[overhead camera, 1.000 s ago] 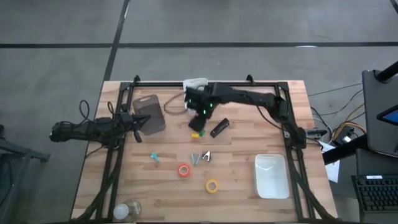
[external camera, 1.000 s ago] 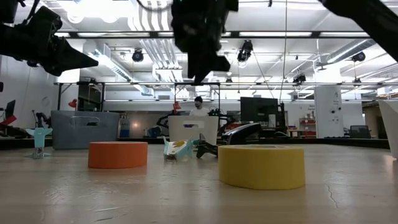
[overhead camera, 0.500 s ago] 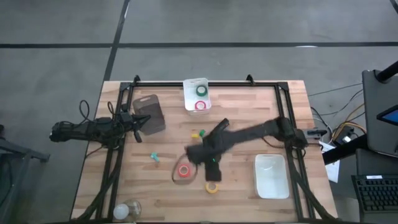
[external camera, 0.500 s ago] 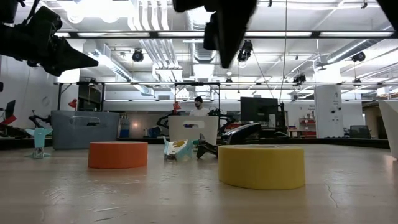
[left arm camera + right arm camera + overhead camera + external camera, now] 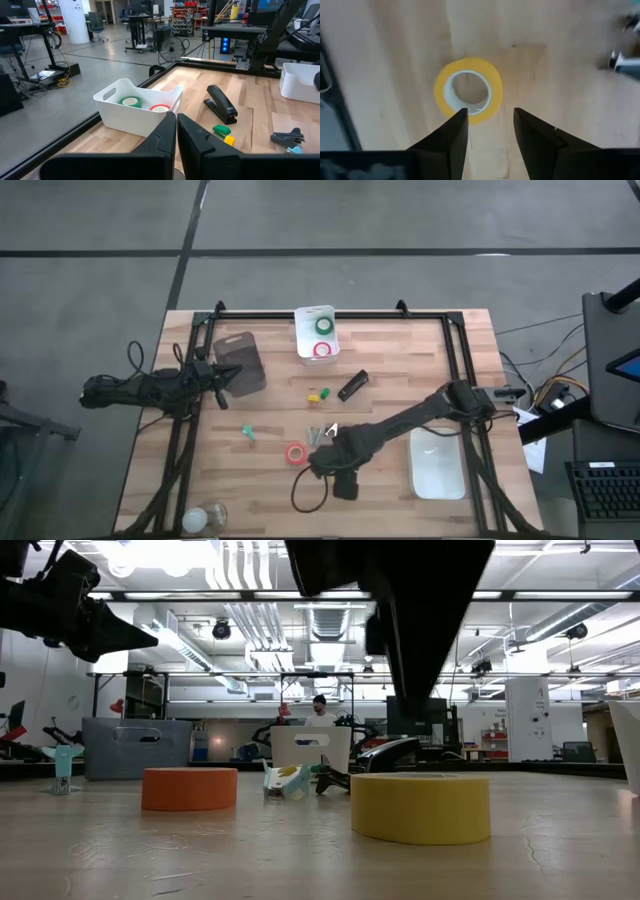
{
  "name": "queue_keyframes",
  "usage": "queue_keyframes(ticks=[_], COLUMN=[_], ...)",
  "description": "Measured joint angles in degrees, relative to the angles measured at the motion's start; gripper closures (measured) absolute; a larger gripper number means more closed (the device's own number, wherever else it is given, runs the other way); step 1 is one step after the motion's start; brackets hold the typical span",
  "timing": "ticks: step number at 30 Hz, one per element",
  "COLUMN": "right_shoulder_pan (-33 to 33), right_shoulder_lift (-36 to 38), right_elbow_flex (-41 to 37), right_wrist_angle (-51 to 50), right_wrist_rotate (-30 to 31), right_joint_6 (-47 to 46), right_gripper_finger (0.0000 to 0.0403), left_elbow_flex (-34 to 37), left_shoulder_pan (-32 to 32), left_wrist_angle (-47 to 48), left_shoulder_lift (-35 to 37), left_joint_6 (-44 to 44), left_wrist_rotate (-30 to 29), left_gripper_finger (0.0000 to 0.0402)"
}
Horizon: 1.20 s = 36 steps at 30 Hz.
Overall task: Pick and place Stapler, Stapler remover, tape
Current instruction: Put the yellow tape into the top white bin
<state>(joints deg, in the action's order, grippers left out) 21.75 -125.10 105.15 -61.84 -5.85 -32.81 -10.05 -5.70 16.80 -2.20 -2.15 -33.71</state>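
Note:
My fingers are still above the yellow tape roll, so my right gripper isn't ready to close on it yet and should first go lower.
My right gripper is open and points down at the yellow tape roll, which lies flat on the table; its fingers hang above the roll's edge without touching. In the high view this gripper hides the roll. The low view shows the yellow roll under it and the red roll beside it. The red roll, the stapler remover and the black stapler lie on the wood. A green roll and a second red roll sit in the white bin. My left gripper waits, shut, at the left side.
A white tray lies near the right edge, close to my right arm. A small green-and-yellow piece sits beside the stapler and a teal piece to the left. A grey box stands by my left gripper; a bottle stands at the near left corner.
My right gripper has swept from above the white bin at the far edge toward the near edge, passing over the stapler remover and red roll, and now hangs over the yellow roll. The bin with its green and red rolls is uncovered.

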Motion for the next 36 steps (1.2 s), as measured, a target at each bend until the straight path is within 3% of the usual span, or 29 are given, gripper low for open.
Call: queue_keyframes(ticks=[6, 18, 36], right_shoulder_pan=[-0.17, -0.02, -1.00], right_shoulder_lift=[-0.03, -0.33, -4.18], right_elbow_flex=[-4.48, -5.08, -5.06], right_wrist_angle=[1.73, 8.40, 7.89], right_wrist_rotate=[-0.16, -0.78, -3.69], right_joint_6=[-6.79, -5.94, -6.68], right_gripper_finger=[0.0241, 0.0261, 0.0303], left_elbow_flex=[-0.02, -0.02, -0.01], left_shoulder_pan=[-0.01, -0.01, 0.00], left_wrist_angle=[0.00, 0.00, 0.07], left_shoulder_lift=[0.00, 0.00, 0.00], left_joint_6=[0.00, 0.00, 0.02], left_wrist_rotate=[0.02, 0.02, 0.01], left_gripper_finger=[0.0380, 0.0381, 0.0383])
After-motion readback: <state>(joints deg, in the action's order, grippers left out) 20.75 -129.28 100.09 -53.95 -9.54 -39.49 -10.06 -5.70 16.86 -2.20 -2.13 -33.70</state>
